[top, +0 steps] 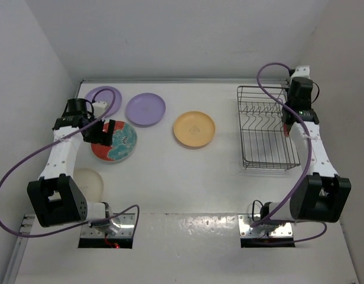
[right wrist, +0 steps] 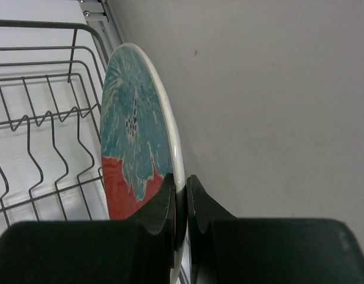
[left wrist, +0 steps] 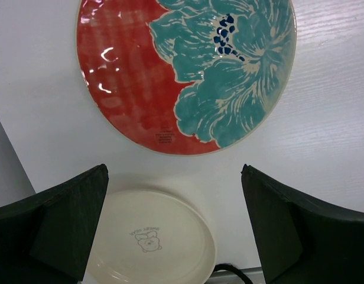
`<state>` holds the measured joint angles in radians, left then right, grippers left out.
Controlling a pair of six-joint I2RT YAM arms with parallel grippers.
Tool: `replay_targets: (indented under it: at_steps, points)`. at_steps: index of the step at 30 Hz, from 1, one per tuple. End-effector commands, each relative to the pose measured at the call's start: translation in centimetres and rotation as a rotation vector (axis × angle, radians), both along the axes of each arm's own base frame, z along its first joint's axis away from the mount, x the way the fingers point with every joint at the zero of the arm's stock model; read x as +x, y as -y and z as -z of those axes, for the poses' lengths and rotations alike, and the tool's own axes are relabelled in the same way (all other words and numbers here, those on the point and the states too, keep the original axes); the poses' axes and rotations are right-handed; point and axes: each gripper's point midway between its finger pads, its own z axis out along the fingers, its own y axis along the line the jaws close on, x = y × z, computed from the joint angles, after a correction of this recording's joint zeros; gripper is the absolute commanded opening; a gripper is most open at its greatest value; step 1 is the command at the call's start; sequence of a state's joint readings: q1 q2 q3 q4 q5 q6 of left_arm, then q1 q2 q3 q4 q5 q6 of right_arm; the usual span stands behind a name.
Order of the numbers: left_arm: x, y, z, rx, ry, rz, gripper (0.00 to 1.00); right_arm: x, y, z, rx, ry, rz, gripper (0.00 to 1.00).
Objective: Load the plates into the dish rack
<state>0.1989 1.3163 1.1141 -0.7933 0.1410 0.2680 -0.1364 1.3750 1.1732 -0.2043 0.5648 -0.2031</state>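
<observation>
My right gripper should keep holding the plate and first lower it about 6 cm and move it about 4 cm outward, until the plate is lined up with the prongs. The plate is hanging above them, toward my base, and would miss if I let go now.
A red plate with a teal flower [top: 117, 144] lies flat at the left, also in the left wrist view [left wrist: 188, 71]. My left gripper [top: 103, 132] hovers over its near-left edge, open and empty [left wrist: 173, 173]. Two lilac plates [top: 104, 96] [top: 146, 109] and a yellow-orange plate [top: 194, 129] lie flat further back. My right gripper [top: 288, 122] is shut on the rim [right wrist: 181, 184] of a second red floral plate [right wrist: 135, 148], held on edge along the right side of the dish rack [top: 266, 127], next to the side wall. The rack's prongs [right wrist: 46, 118] hold nothing.
A cream plate [top: 88, 182] with a small bear print [left wrist: 149, 239] lies near the left arm's base. White walls close in on the left, back and right. A purple cable loops from each arm.
</observation>
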Motion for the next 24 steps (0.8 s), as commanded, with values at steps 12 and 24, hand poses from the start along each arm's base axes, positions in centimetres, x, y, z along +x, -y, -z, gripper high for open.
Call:
replay_targets:
  at_steps: [12, 24]
  points:
    - [1.9, -0.2, -0.7, -0.025, 0.025, 0.002, 1.0, 4.3, 1.2, -4.5, -0.058, 0.32, -0.087, 0.0]
    - [1.8, -0.7, -0.7, -0.01, 0.023, -0.005, 1.0, 4.9, 0.4, 1.1, -0.017, 0.242, -0.141, 0.01]
